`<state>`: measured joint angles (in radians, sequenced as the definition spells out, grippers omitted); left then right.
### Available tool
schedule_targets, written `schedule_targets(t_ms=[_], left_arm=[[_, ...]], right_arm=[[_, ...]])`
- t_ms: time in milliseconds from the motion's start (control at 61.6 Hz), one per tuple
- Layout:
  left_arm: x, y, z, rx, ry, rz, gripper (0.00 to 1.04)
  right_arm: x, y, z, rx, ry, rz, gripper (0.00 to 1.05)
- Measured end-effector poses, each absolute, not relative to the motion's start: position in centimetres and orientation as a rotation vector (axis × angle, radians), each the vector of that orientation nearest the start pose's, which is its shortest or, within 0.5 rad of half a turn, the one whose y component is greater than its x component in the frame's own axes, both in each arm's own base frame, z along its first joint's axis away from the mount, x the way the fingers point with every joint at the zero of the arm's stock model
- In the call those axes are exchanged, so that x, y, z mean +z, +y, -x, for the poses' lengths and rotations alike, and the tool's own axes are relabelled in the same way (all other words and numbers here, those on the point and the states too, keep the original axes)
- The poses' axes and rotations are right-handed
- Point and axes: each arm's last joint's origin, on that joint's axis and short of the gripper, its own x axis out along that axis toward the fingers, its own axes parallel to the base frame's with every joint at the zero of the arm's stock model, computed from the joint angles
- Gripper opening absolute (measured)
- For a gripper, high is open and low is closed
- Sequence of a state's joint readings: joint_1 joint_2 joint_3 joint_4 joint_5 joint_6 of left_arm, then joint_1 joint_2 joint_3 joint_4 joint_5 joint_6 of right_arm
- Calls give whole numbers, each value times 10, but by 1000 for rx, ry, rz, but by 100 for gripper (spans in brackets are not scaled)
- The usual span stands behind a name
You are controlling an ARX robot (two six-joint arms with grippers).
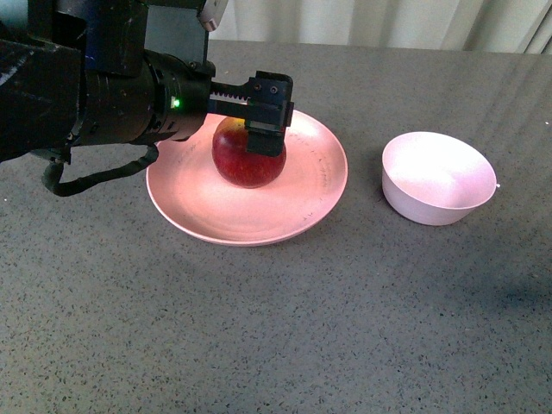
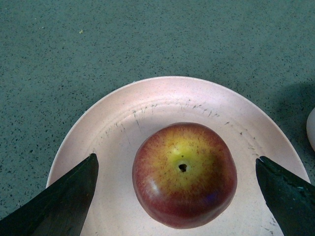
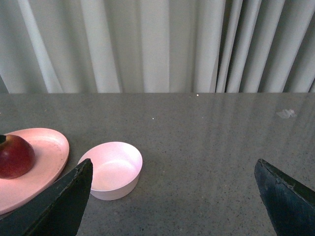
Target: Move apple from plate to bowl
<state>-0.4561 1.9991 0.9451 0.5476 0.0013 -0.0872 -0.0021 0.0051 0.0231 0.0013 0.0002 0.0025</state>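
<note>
The robot's left gripper should next move the dark red apple point(image 1: 248, 162) from the plate into the bowl point(image 1: 437, 177), so it should grab the apple around its rounded sides.
The dark red apple point(image 1: 248, 162) with a yellow patch round its stem sits in the middle of the wide pink plate point(image 1: 319, 185). My left gripper point(image 1: 263, 129) hangs open right over the apple. In the left wrist view the apple point(image 2: 184, 174) lies between the two spread fingertips point(image 2: 74, 191), which do not touch it, on the plate point(image 2: 118, 123). The small pale bowl point(image 1: 437, 177) stands empty to the right of the plate. My right gripper point(image 3: 172, 187) is open and empty; its view shows the bowl point(image 3: 113, 169), the plate point(image 3: 49, 152) and the apple point(image 3: 15, 156).
The grey speckled table point(image 1: 285, 319) carries only the plate and the bowl. Pale curtains point(image 3: 147, 44) hang behind the table's far edge. My left arm's black body point(image 1: 95, 86) reaches in from the left.
</note>
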Motion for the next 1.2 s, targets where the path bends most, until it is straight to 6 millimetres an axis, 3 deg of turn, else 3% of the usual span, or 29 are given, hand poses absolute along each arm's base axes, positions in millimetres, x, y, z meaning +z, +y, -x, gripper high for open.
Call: schedule_targets(t_ms=[682,861,1072,1202], left_arm=[[90,-184,-353,-434,581,-51,96],[91,-185,-354,-417,575,-53,72],[93,-188,-353,-421,571,-56,67],[110,-193,-350,-443,533,-38,67]], right_arm=[[171,0,-97,-2,-19,-2,96],[171,0,-97,-2,-19,-2,96],[171,0,-97,-2,-19,-2,96],[171,0,-97,-2,-19,-2,96]])
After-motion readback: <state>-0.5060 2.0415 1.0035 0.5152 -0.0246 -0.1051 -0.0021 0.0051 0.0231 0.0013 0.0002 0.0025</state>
